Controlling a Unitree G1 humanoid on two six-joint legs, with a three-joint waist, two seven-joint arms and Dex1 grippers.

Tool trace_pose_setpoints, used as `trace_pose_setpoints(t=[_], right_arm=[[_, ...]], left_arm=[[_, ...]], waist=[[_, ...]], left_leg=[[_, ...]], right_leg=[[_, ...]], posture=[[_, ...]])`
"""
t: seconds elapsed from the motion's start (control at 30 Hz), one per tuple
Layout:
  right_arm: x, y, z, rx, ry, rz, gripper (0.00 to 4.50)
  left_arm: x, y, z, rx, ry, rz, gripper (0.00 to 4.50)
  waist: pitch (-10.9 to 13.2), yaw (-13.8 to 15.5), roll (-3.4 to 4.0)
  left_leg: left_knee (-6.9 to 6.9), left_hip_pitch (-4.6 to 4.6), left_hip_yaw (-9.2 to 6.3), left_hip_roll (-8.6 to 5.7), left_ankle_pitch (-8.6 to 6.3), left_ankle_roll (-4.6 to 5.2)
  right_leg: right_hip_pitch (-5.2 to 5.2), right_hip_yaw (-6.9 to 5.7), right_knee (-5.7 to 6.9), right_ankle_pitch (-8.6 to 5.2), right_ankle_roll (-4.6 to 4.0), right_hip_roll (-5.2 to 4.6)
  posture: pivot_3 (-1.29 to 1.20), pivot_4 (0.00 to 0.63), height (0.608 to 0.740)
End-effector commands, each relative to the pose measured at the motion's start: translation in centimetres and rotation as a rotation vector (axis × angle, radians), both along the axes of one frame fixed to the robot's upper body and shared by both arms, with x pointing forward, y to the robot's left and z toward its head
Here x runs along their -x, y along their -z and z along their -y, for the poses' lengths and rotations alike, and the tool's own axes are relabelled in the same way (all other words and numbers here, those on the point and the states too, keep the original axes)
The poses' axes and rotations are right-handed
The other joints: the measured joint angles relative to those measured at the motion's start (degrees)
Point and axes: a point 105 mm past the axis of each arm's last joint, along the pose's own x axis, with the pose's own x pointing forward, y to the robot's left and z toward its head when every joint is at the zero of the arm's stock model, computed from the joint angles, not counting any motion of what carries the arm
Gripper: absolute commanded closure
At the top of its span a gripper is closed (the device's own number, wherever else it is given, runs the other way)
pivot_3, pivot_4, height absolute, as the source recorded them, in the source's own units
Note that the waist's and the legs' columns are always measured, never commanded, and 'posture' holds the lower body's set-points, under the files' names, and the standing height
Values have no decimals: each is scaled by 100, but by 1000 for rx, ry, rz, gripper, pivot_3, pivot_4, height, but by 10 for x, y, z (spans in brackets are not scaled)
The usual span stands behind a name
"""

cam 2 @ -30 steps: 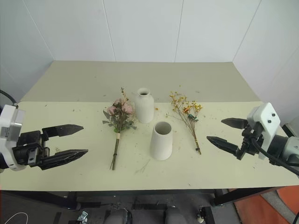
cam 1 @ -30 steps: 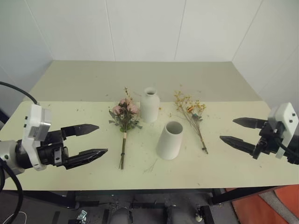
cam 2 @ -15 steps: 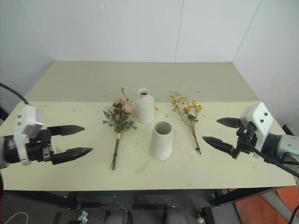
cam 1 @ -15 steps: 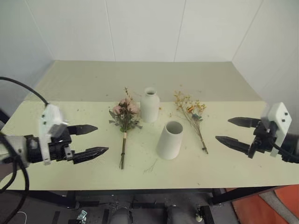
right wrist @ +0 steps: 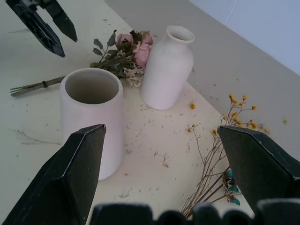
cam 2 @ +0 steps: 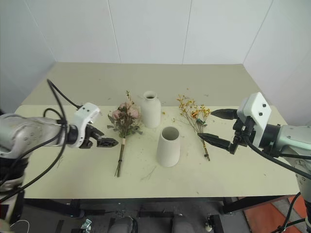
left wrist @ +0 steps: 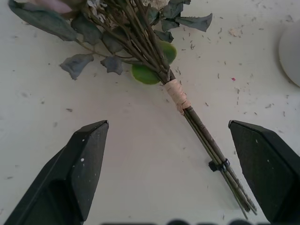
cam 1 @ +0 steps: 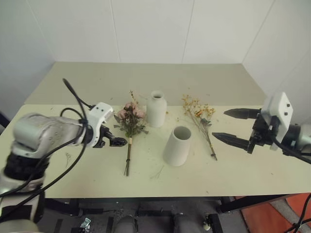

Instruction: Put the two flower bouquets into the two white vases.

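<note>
I need to lower my left gripper about 3 cm and move it about 3 cm across toward the rose stems before I close on them. My left gripper's fingers don't reach the rose stems yet.
The pink rose bouquet (cam 1: pixel 129 120) lies on the table left of the bottle-shaped white vase (cam 1: pixel 156 109), with its stems (left wrist: pixel 199 126) pointing toward the front edge. The cone-shaped white vase (cam 1: pixel 176 146) stands upright, nearer the front. To its right lies the yellow-flowered bouquet (cam 1: pixel 200 115), also flat on the table. My left gripper (cam 1: pixel 119 141) is open and tilted down just left of the rose stems, which lie between its spread fingers (left wrist: pixel 89 154) in the left wrist view. My right gripper (cam 1: pixel 219 124) is open and empty, just right of the yellow bouquet (right wrist: pixel 220 159).
The pale table (cam 1: pixel 73 179) is speckled with dried petal bits. A loose twig (cam 1: pixel 158 171) lies in front of the cone vase. The table's front edge runs close below the stems, and white walls close in the back and right.
My left arm swung forward and inward from the table's left side, tipping down over the rose bouquet's stems. My right gripper moved slightly left toward the yellow bouquet. Both stayed open.
</note>
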Motion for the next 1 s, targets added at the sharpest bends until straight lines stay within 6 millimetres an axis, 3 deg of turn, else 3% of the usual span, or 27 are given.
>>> trace_pose_setpoints(t=[0.03, 0.2, 0.27, 0.53, 0.7, 0.83, 0.9, 1.0], right_arm=[[2, -11, -4, 5, -16, 72, 0], [7, -14, -8, 3, -37, 87, 0], [8, -14, -9, 1, -38, 88, 0], [8, -13, -10, -7, -47, 84, 0], [7, -12, -11, -10, -54, 82, 0], [7, -11, -12, -12, -64, 80, 0], [7, -11, -12, -15, -66, 80, 0], [6, -11, -12, -17, -70, 76, 0]], left_arm=[[-15, 2, -2, -54, -93, -14, 26], [-26, 17, 1, -117, -136, -21, 26], [-29, 18, 3, -103, -140, -24, 420], [-32, 18, 11, -78, -132, -16, 2820], [-34, 13, -8, -69, -229, 3, 4362], [-40, 1, -30, -48, -372, 67, 4386], [-41, -14, -48, -24, -456, 158, 4386], [-42, -49, -59, 106, -509, 400, 4386]], waist=[[0, 2, 0], [0, -3, 0], [0, 16, 0], [0, 20, 0], [0, 13, 0], [0, 11, 0], [0, 2, 0], [0, 1, 0]], left_leg=[[0, 1, 0, -1, 0, 0], [0, 1, -2, -2, 0, 0], [1, 1, -2, -3, 0, 0], [1, 1, -3, -6, 0, 0], [2, 1, -3, -6, 0, 0], [1, 1, -4, -6, 0, 0], [2, 0, -4, -6, 0, 0], [1, -1, -4, -5, 0, 0]], right_leg=[[0, 0, 1, 0, 0, -1], [-1, 2, 2, 0, 0, -1], [0, 2, 3, 0, 0, -3], [2, 1, 3, 0, 1, -6], [1, 1, 4, 0, 1, -6], [1, 1, 5, 0, 1, -6], [1, 0, 4, 1, 1, -7], [-2, 1, 5, 1, 1, -8]], posture=[[0, 150, 740], [0, 150, 740], [0, 150, 740], [0, 150, 740], [0, 150, 740], [0, 150, 740], [0, 150, 740], [0, 150, 740]])
